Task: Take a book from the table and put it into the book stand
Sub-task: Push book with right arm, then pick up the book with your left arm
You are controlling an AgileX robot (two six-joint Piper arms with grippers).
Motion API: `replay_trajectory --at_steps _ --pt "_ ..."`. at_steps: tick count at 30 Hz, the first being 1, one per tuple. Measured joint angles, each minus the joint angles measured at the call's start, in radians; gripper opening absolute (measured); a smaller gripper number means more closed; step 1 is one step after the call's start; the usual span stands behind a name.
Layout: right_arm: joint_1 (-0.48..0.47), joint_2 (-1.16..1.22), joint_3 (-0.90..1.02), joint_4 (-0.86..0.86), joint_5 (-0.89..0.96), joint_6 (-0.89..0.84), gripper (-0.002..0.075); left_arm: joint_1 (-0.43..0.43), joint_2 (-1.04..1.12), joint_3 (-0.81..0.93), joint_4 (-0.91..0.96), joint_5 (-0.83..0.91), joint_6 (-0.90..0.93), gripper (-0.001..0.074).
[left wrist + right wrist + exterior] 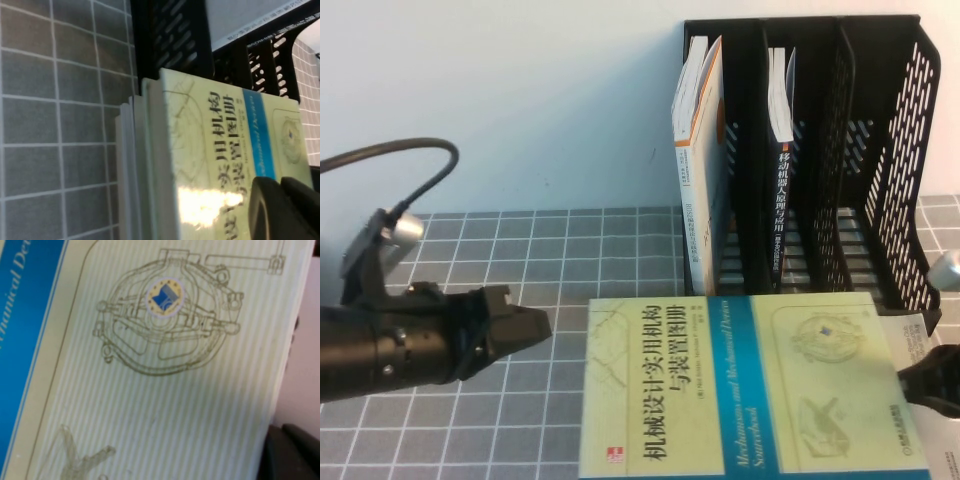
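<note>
Next, my left gripper pinches the book across its narrower page edge (587,388) (163,150), since the wide cover spreads far past the span of the fingers.
The book (740,390), thick with a pale yellow-green cover and a blue band, lies flat on top of other books just in front of the black book stand (880,200). My left gripper (542,325) is shut and empty, a short gap left of the book's page edge. In the left wrist view my left gripper (282,182) shows over the cover (210,150), with the stand (170,40) behind. My right gripper (910,385) is at the book's right edge. In the right wrist view my right gripper (282,429) sits beside the cover's edge (150,390).
A white-and-orange book (700,170) stands in the stand's left slot and a dark-spined book (782,200) in the middle slot. A pale wall rises behind. The left arm's cable (410,160) loops above the grid cloth at the left.
</note>
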Motion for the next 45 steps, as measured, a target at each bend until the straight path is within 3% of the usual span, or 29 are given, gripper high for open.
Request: replay_trajectory --at_steps 2,5,10,13,17,24,37,42,45 --pt "0.027 0.012 -0.003 0.015 -0.019 0.000 -0.0005 0.000 0.036 0.000 -0.056 0.023 0.042 0.0036" --pt "0.042 0.025 -0.008 0.026 -0.033 -0.008 -0.0005 0.011 0.084 0.000 -0.117 0.076 0.082 0.0153" --pt "0.042 0.040 -0.012 0.040 -0.033 -0.029 -0.0005 0.104 0.188 -0.003 -0.145 0.225 0.112 0.0516" --pt "0.042 0.045 -0.016 0.042 -0.033 -0.034 -0.0005 0.177 0.262 -0.007 -0.145 0.315 0.136 0.0610" --pt "0.042 0.061 -0.018 0.057 -0.033 -0.042 -0.0005 0.210 0.360 -0.008 -0.160 0.407 0.209 0.0624" --pt "0.042 0.081 -0.019 0.137 -0.025 -0.090 -0.0005 0.120 0.513 -0.009 -0.249 0.453 0.372 0.0624" --pt "0.042 0.091 -0.019 0.203 -0.019 -0.108 -0.0005 0.080 0.658 -0.016 -0.351 0.455 0.400 0.0617" --pt "0.042 0.091 -0.009 0.219 -0.023 -0.111 -0.0005 0.079 0.660 -0.017 -0.355 0.457 0.400 0.0549" --pt "0.042 0.091 -0.009 0.224 -0.026 -0.115 -0.0005 0.076 0.660 -0.017 -0.355 0.469 0.400 0.0462"
